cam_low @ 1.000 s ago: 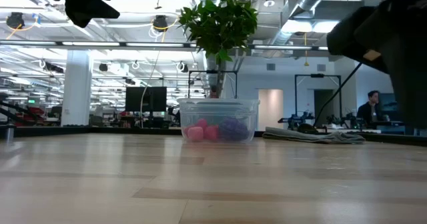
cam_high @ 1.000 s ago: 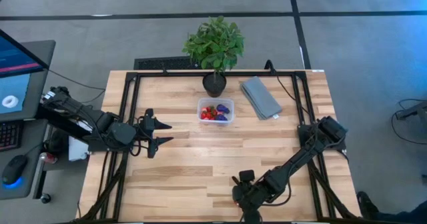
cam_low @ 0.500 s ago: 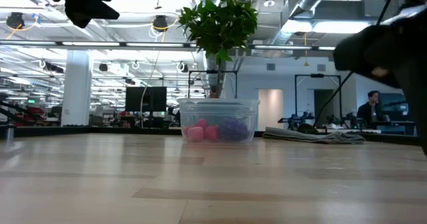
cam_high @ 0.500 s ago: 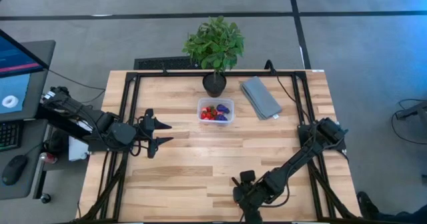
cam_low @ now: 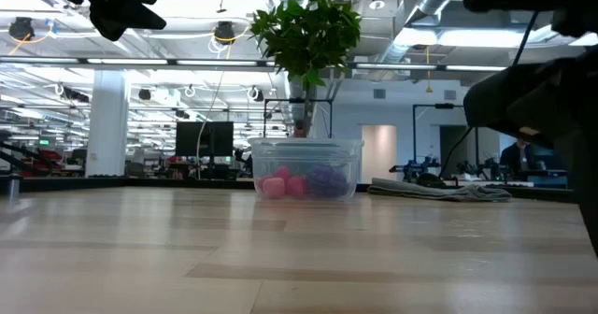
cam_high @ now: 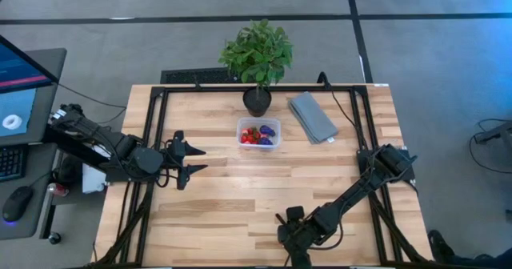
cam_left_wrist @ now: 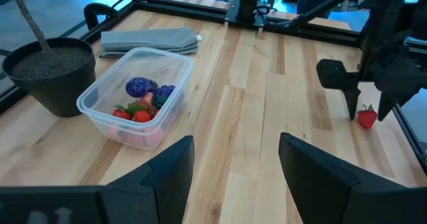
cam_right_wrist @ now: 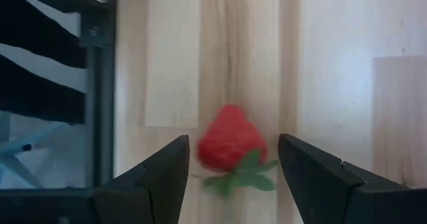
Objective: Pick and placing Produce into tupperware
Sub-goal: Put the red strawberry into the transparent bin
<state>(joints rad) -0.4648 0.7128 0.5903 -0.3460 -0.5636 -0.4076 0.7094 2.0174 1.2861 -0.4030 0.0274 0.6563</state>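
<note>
My right gripper grabs the strawberry by its red body [cam_right_wrist: 231, 141] next, to add it to the clear tupperware.
The clear tupperware [cam_high: 258, 133] stands on the table's far middle, with red and purple produce [cam_left_wrist: 141, 102] inside it. One red strawberry with a green top [cam_right_wrist: 229, 144] lies on the wood near the table's near edge. My right gripper [cam_left_wrist: 368, 115] points steeply down over it, open, one finger on either side of the strawberry and apart from it. My left gripper [cam_high: 189, 160] hangs open above the table's left part, pointing toward the right, with nothing between its fingers.
A potted plant [cam_high: 258, 57] in a black pot stands just behind the tupperware. A folded grey cloth [cam_high: 312, 117] lies to the tub's right. A black frame [cam_right_wrist: 100, 84] runs along the table's edges, close beside the strawberry. Bare wood lies between the two grippers.
My right gripper has sunk a little toward the strawberry near the table's near edge, its fingers still apart. The strawberry and the tupperware have stayed where they were.
</note>
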